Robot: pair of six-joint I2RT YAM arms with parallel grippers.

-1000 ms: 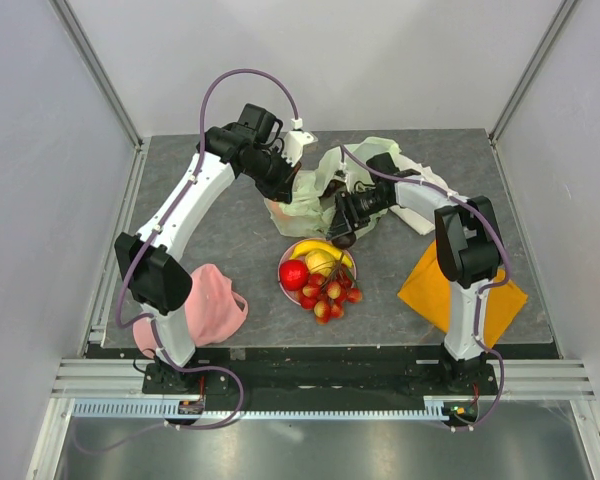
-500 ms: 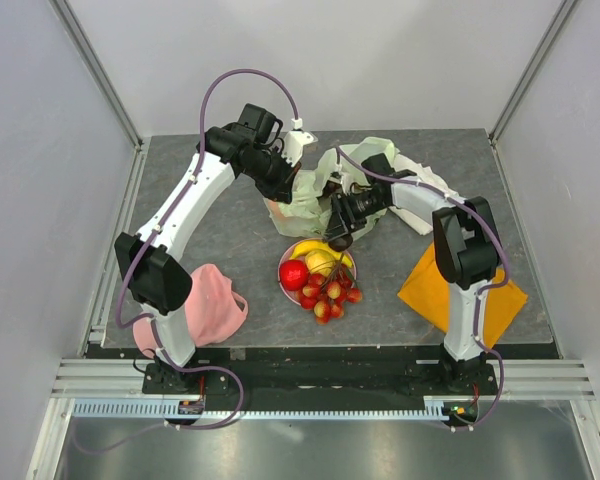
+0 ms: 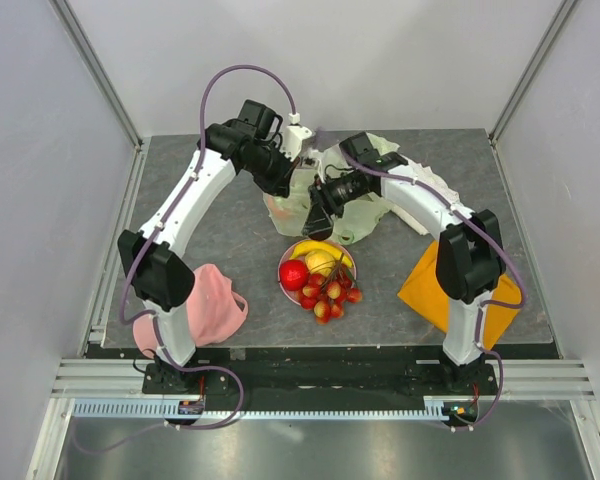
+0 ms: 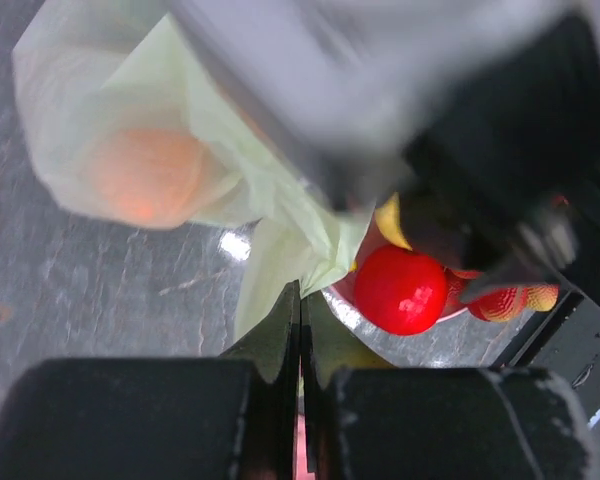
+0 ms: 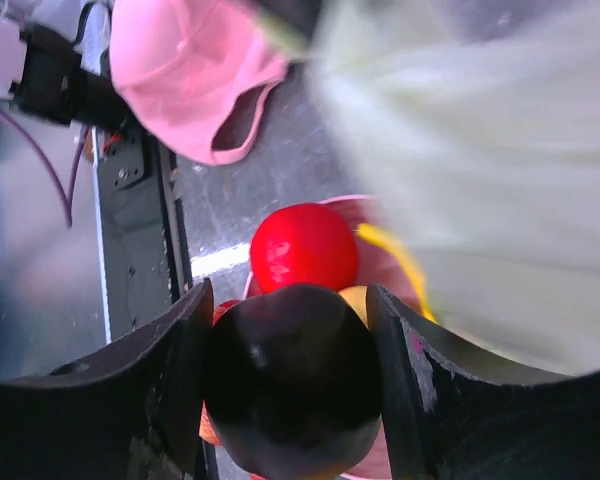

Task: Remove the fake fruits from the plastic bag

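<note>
The dark plum hangs at the plate's far edge and would drop short if released, so first my right gripper should move it about 8 cm back toward my base, over the plate, and about 5 cm down before letting go.
The pale yellow-green plastic bag (image 3: 368, 205) lies crumpled at the table's middle back. My left gripper (image 3: 287, 186) is shut on a fold of the bag (image 4: 280, 190) and holds it up. An orange (image 4: 145, 178) shows through the film inside it. My right gripper (image 3: 313, 212) is shut on a dark plum (image 5: 292, 385), next to the bag and above the far edge of the pink plate (image 3: 285, 288). On the plate lie a red apple (image 3: 293, 274), a banana (image 3: 316, 248) and a berry cluster (image 3: 330, 298).
A pink cap (image 3: 215, 305) lies at the front left near the left arm's base. An orange cloth (image 3: 460, 290) lies at the front right. Grey walls and metal rails enclose the table on the left, right and back.
My right gripper has moved left and away from the table's front with the plum, out from the bag's folds. The bag has shifted slightly; the left gripper still holds it.
</note>
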